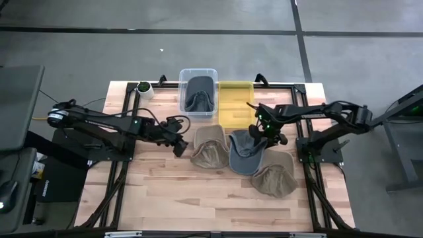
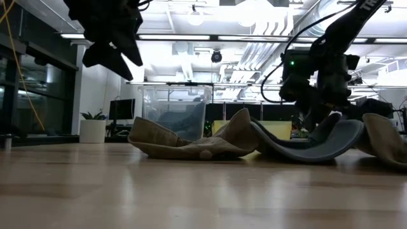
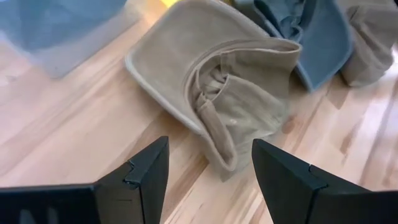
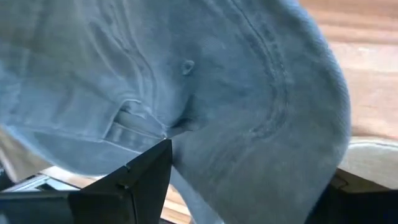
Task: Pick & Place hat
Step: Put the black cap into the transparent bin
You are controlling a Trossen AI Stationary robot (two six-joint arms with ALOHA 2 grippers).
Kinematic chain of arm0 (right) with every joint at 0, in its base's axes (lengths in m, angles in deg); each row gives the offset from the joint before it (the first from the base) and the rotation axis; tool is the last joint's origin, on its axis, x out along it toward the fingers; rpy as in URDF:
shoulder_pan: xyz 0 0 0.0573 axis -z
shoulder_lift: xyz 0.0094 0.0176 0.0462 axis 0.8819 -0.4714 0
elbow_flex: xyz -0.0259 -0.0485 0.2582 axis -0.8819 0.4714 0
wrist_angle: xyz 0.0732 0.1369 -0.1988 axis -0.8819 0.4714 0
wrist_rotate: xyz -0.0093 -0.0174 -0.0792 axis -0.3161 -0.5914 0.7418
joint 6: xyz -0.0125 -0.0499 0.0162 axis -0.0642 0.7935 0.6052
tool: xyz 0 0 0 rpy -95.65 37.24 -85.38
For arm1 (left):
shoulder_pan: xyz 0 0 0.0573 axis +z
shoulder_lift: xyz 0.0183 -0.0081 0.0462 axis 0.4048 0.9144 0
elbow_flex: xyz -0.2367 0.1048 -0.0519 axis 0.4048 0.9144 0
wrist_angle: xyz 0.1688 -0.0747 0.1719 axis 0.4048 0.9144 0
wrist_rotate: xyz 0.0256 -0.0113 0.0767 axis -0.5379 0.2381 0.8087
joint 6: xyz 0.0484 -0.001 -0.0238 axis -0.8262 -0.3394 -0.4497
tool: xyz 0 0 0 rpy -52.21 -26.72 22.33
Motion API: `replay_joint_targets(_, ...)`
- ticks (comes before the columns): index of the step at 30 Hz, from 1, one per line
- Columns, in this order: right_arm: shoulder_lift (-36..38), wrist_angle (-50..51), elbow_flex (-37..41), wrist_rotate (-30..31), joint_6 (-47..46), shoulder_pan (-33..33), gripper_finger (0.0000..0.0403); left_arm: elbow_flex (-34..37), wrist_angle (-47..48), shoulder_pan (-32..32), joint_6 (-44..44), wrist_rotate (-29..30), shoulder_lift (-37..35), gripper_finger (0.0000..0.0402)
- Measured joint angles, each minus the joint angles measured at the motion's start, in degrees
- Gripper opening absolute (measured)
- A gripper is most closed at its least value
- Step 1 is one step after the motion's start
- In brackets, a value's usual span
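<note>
I need to grip the hat's top with my right gripper next, so that I can place the blue-grey hat (image 1: 246, 157) in the bin (image 1: 197, 92).
A blue-grey hat (image 1: 246, 157) lies on the table between two tan hats, its brim edge curled up in the low view (image 2: 318, 149). My right gripper (image 1: 264, 134) is down over its far part, open, and the hat's crown (image 4: 249, 74) fills the space between the fingers. My left gripper (image 1: 178, 144) hangs open above the table, just left of the first tan hat (image 1: 210, 149), which lies crumpled ahead of its fingers (image 3: 242, 87). The second tan hat (image 1: 275, 180) lies nearer the front, partly under the blue-grey one. My right gripper comes at the blue-grey hat from above, slanting from the table's right. One finger (image 4: 140, 180) stands at the crown's cloth (image 4: 180, 127) by the back strap, the other past the brim side. I cannot tell whether the fingers touch it.
A clear bin (image 1: 183, 99) with a grey hat inside stands at the far edge, and a yellow bin (image 1: 234, 112) sits right beside it. A white pot (image 1: 144, 89) is at the far left corner. Bare wood lies toward the near edge.
</note>
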Motion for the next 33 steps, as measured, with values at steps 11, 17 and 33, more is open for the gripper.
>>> replay_joint_targets(11,-0.8,-1.1,0.0,2.2,-0.5,-0.6,0.0224,0.0,-0.2,0.0,-0.9,-0.3,-0.1,0.0207)
replay_joint_targets(17,-0.8,-1.1,0.0,0.7,-0.2,-0.6,0.0172,0.0,-0.2,0.0,-0.9,-0.1,-0.1,0.0207)
replay_joint_targets(33,-0.2,-1.3,0.0,-3.6,5.5,-0.6,0.0014,0.0,0.2,0.0,-1.3,0.0,-0.1,0.0207)
